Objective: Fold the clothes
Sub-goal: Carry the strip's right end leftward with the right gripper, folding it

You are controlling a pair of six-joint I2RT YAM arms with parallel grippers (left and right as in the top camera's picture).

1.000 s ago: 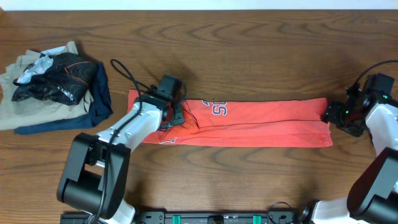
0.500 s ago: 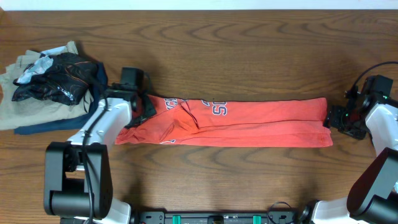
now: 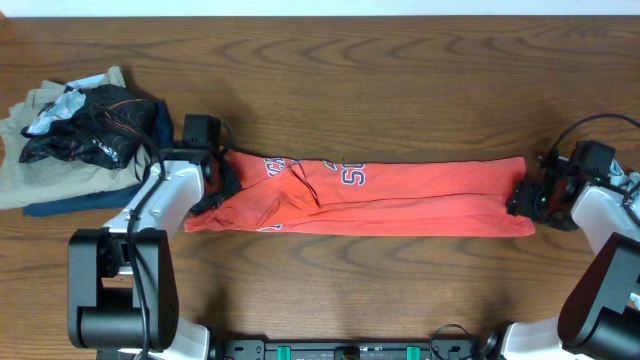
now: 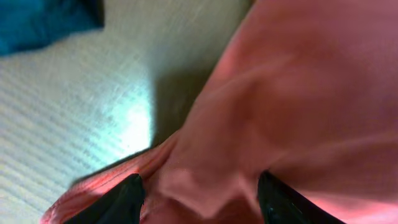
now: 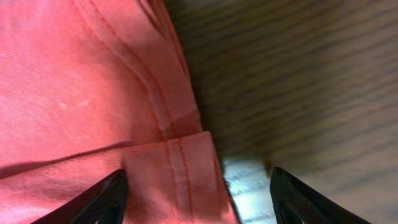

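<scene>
The right gripper grabs the coral-red T-shirt [image 3: 400, 200] by its hemmed end next, to fold that end inward over the rest.
The coral-red T-shirt [image 3: 400, 200] lies folded into a long strip across the table, with white lettering [image 3: 352, 176] facing up. My left gripper [image 3: 215, 178] is at the strip's left end. In the left wrist view its fingers [image 4: 202, 202] are wide apart with bunched red fabric [image 4: 298, 93] between them. My right gripper [image 3: 525, 197] is at the strip's right end. In the right wrist view its fingers [image 5: 196, 199] are open over the hemmed corner [image 5: 177, 168], which lies flat on the wood.
A pile of other clothes [image 3: 85, 135] in beige, black and navy sits at the table's left, close behind my left arm. A black cable [image 3: 200, 115] loops above the left gripper. Bare wood [image 5: 298, 74] shows right of the shirt's end.
My left gripper moved left, dragging the shirt's left end outward and uncovering more lettering, then settled at that end. My right gripper lowered onto the shirt's right edge.
</scene>
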